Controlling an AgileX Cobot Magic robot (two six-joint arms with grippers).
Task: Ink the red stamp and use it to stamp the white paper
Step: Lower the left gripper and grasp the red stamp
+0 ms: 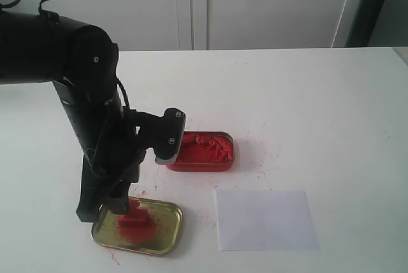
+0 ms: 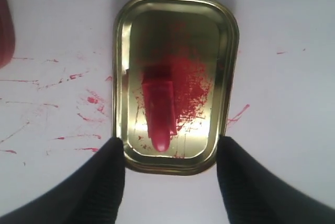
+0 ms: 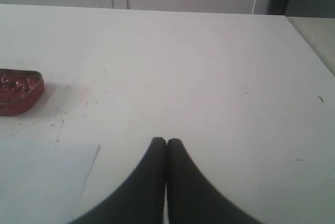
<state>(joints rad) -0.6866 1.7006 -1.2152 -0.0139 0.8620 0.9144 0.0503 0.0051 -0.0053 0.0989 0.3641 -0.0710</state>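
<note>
The red stamp's knob [image 2: 161, 139] is beyond the open fingers of my left gripper. It isn't time to close yet, because the fingers would miss the knob, so I should first lower the gripper about 6 cm.
The red stamp [image 1: 135, 217] [image 2: 158, 110] sits in the gold tin lid [image 1: 169, 222] [image 2: 229, 41] at the front left, amid red smears, its narrow knob end toward my left gripper [image 1: 106, 208] [image 2: 170, 143]. That gripper hangs open just over the lid's near edge. Its fingers [image 2: 107, 171] are spread about as wide as the lid and hold nothing. The white paper [image 1: 264, 219] [image 3: 42, 177] lies flat at the front right, with no imprint visible. My right gripper [image 3: 166, 141] is shut and empty above bare table beside the paper; the exterior view does not show it.
The red tin of ink paste [image 1: 205, 152] [image 3: 18, 90] stands open behind the lid and paper. Red ink specks mark the white table [image 1: 306, 101] around both tins. A white cabinet wall [image 1: 255, 5] runs behind the table.
</note>
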